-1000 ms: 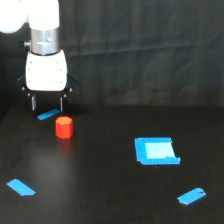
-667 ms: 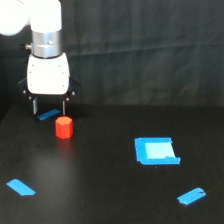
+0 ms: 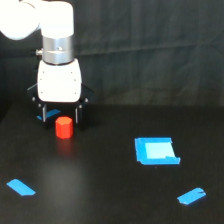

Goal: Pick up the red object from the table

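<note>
I should grab the red object by its upright cylindrical body [image 3: 64, 128] next, so that my gripper can pick it up from the table.
The red object [image 3: 64, 127] is a short red-orange cylinder standing upright on the black table [image 3: 100, 170], toward the exterior view's left. My gripper [image 3: 61, 116] hangs just above and behind it, under a white housing. Its two dark fingers [image 3: 43, 114] stand spread to either side of the cylinder's top, so the gripper is open. Nothing is held between them. The fingertips appear close to the cylinder's upper edge, and I cannot tell whether they touch it.
A blue square patch with a pale centre [image 3: 156, 150] lies on the exterior view's right. Blue tape strips lie at the front left [image 3: 21, 187], front right [image 3: 191, 196] and behind the gripper [image 3: 50, 115]. A dark curtain backs the table.
The gripper has shifted slightly toward the exterior view's right and lower, so it now stands right over the red object. The cylinder has not moved.
</note>
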{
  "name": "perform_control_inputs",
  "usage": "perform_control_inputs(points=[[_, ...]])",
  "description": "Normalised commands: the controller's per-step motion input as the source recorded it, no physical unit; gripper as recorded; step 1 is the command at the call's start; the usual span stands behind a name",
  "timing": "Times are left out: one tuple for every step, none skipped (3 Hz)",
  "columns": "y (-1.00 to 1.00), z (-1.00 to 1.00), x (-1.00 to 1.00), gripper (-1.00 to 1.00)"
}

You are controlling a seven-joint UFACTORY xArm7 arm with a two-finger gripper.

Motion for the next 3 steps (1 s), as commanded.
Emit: perform_control_inputs(points=[[-0.44,-0.19,0.45,1.00],[-0.15,-0.30,0.11,0.13],[0.00,-0.31,0.08,-0.94]])
